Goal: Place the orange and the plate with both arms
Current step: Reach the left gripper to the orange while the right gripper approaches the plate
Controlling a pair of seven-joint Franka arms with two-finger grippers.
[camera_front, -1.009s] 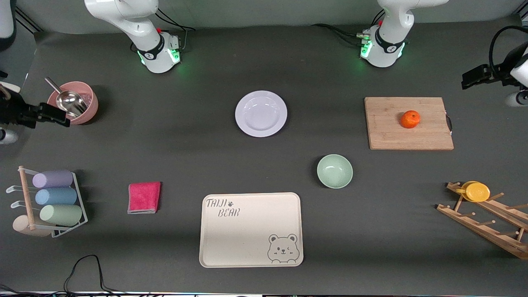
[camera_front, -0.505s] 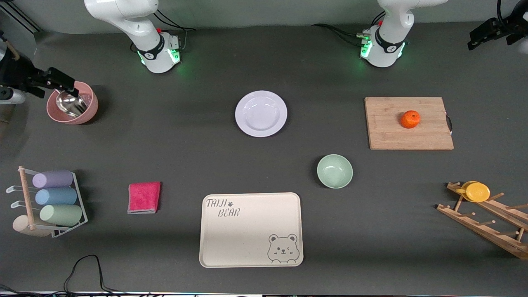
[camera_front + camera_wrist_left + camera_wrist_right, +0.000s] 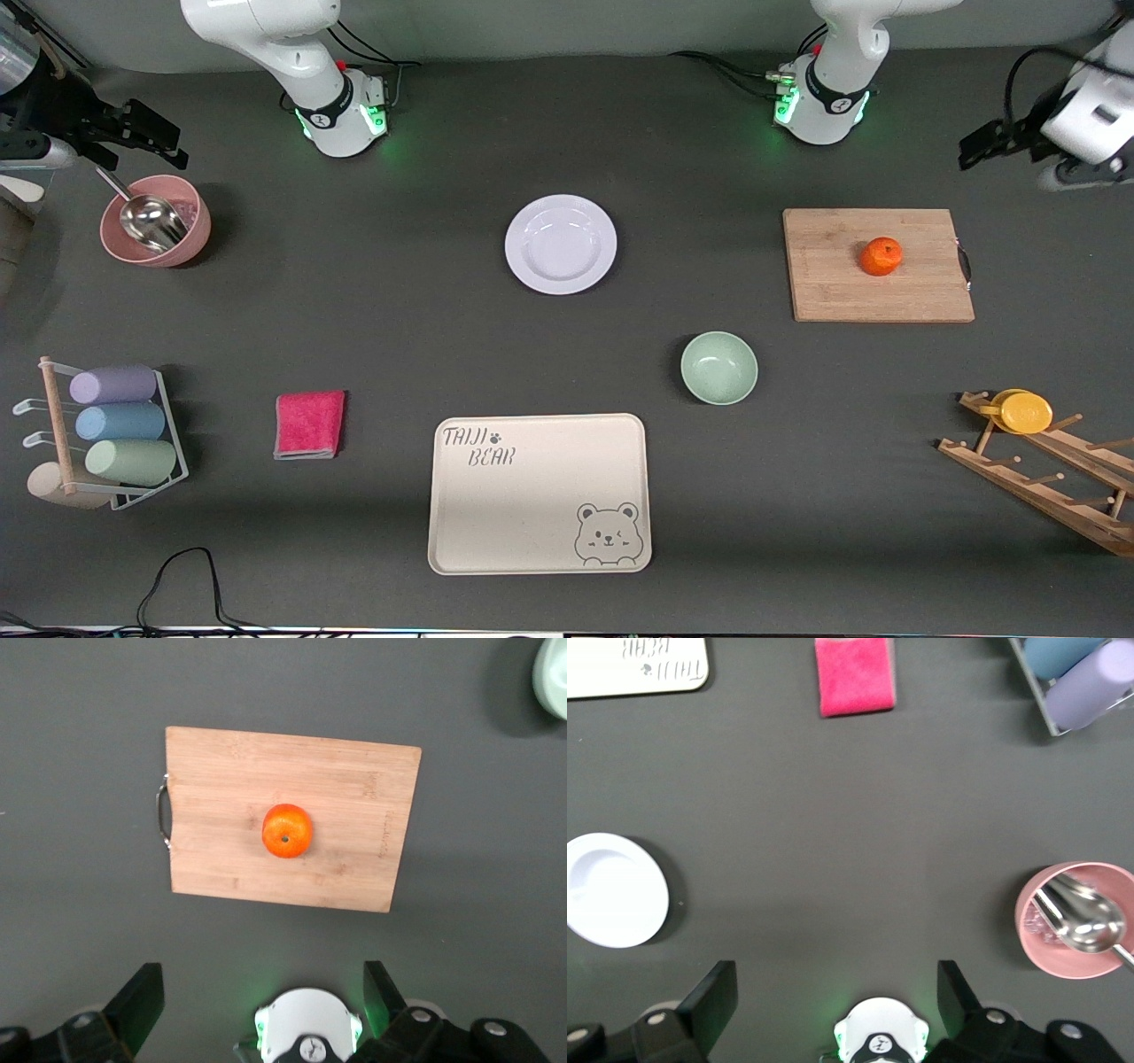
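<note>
I should grab the orange (image 3: 881,256) next by its round sides with my left gripper, to put it on the plate (image 3: 561,244).
The orange (image 3: 881,256) sits on a wooden cutting board (image 3: 833,283) toward the left arm's end; in the left wrist view the orange (image 3: 286,830) lies mid-board (image 3: 363,788). The lavender-white plate (image 3: 561,244) lies at the table's middle, also in the right wrist view (image 3: 613,890). My left gripper (image 3: 977,151) hangs high over the table edge beside the board, open and empty (image 3: 259,1003). My right gripper (image 3: 164,142) hangs high over the table near the pink bowl (image 3: 156,221), open and empty (image 3: 835,992).
A mint-green bowl (image 3: 718,368), a cream bear tray (image 3: 539,494) and a pink cloth (image 3: 309,424) lie nearer the front camera. The pink bowl holds a metal scoop. A cup rack (image 3: 106,434) and a wooden rack with a yellow mug (image 3: 1028,412) stand at the table's ends.
The right gripper has moved from beside the pink bowl toward the robots' bases. The left gripper swung toward the table's corner and back. Orange and plate have not moved.
</note>
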